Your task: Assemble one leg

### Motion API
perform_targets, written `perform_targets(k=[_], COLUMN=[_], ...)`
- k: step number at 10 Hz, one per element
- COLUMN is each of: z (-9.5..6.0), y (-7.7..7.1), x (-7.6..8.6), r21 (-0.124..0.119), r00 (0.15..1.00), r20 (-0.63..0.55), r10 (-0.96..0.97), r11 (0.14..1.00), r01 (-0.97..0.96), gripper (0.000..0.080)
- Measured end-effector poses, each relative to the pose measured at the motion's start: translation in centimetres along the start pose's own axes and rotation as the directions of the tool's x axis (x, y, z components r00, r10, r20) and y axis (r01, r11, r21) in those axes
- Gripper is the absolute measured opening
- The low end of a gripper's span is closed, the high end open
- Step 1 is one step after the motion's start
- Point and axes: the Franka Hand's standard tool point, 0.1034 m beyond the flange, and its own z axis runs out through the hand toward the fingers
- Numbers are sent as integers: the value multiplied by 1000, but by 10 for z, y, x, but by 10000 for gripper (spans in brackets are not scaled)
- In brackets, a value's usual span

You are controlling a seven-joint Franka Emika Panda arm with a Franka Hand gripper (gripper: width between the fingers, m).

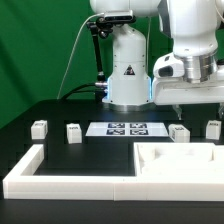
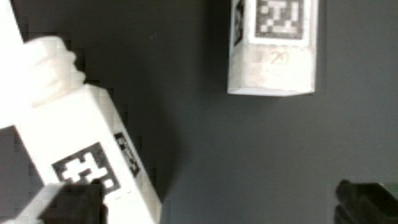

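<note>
My gripper grabs the leg's tagged body [image 1: 213,129] next, so its rounded end stays free to join the white tray-like part.
Four small white legs with square tags lie on the black table in the exterior view: two at its left [image 1: 39,128] [image 1: 74,132] and two at its right [image 1: 179,132] [image 1: 213,128]. My gripper [image 1: 180,107] hangs just above the right pair. In the wrist view the gripper [image 2: 217,205] is open and holds nothing. One leg [image 2: 86,140] lies beside one dark fingertip [image 2: 71,205], which overlaps its tagged end. Another leg [image 2: 276,50] lies farther off, apart from both fingers.
The marker board [image 1: 127,128] lies flat in front of the robot base. The big white tray-like part [image 1: 160,160] sits near the front at the exterior view's right. The long L-shaped border wall [image 1: 60,178] runs along the front and left.
</note>
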Motion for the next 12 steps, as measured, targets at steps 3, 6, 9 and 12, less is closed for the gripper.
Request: perform_targets(k=[3, 6, 9, 12], z=[6, 10, 20, 42], y=[-7, -5, -8, -15], x=[-13, -20, -20, -28], r21=[-24, -33, -46, -70], r00=[964, 861, 847, 851], r20=[266, 507, 530, 523], r10=[15, 23, 42, 50], r11=[1000, 999, 999, 997], r01=[-9, -7, -20, -16], gripper=[649, 649, 649, 649])
